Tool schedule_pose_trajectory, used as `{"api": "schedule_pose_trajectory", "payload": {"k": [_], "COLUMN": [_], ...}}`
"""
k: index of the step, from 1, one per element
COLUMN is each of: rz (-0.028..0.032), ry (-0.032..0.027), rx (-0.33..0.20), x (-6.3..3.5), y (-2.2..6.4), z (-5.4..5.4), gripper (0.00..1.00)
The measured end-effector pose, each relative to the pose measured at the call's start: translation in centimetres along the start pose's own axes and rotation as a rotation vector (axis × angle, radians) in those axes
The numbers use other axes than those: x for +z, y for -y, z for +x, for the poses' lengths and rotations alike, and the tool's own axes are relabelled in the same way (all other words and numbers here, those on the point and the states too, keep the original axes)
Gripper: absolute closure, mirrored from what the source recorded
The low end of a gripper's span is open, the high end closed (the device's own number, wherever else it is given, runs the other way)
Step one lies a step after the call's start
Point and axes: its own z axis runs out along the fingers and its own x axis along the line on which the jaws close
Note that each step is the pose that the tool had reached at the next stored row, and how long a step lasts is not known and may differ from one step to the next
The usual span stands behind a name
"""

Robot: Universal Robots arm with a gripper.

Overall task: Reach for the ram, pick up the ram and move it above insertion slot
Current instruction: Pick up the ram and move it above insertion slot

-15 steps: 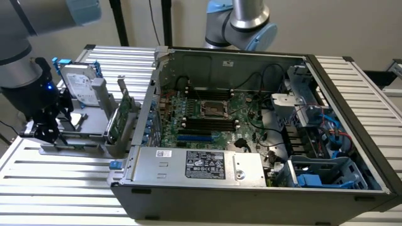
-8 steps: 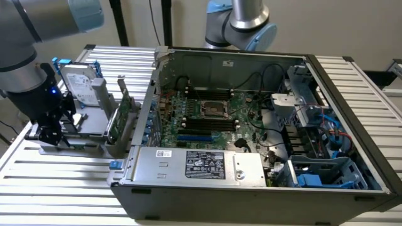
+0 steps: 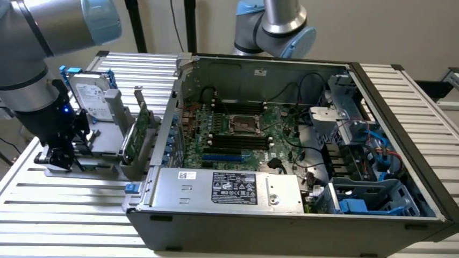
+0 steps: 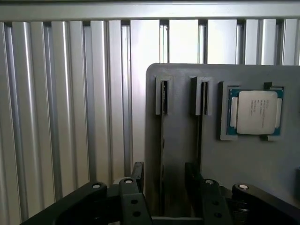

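My gripper grabs the ram by its middle (image 4: 162, 185) next, where both of the ram's flat sides stand free, since the holder's post (image 4: 164, 96) holds the ram's end.
My gripper (image 3: 61, 160) hangs low over the grey parts holder (image 3: 93, 171) on the exterior view's left, outside the computer case. In the wrist view its two black fingers (image 4: 138, 174) stand apart on either side of one of the holder's (image 4: 180, 136) two long narrow slots. A thin dark strip, seen edge-on, runs along that slot and looks like the ram (image 4: 162, 101). The fingers do not touch it, and the gripper (image 4: 165, 177) is open. The motherboard's black ram slots (image 3: 238, 141) lie inside the open case.
On the holder stand a hard drive (image 3: 93, 97) and a lower green expansion card (image 3: 136, 134). A CPU (image 4: 255, 111) sits in a pocket beside the slots. The case wall (image 3: 166, 134) rises between holder and motherboard. A second arm (image 3: 276, 27) stands behind the case.
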Motion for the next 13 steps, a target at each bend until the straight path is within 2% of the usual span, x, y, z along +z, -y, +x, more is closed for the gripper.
{"api": "schedule_pose_trajectory", "payload": {"k": [7, 13], "rz": [-0.0004, -0.0015], "ry": [0.0001, -0.0001], "rx": [0.0, 0.0], "x": [1.24, 1.27], "y": [-0.02, -0.02], "z": [0.0, 0.0], "gripper": [0.52, 0.54]}}
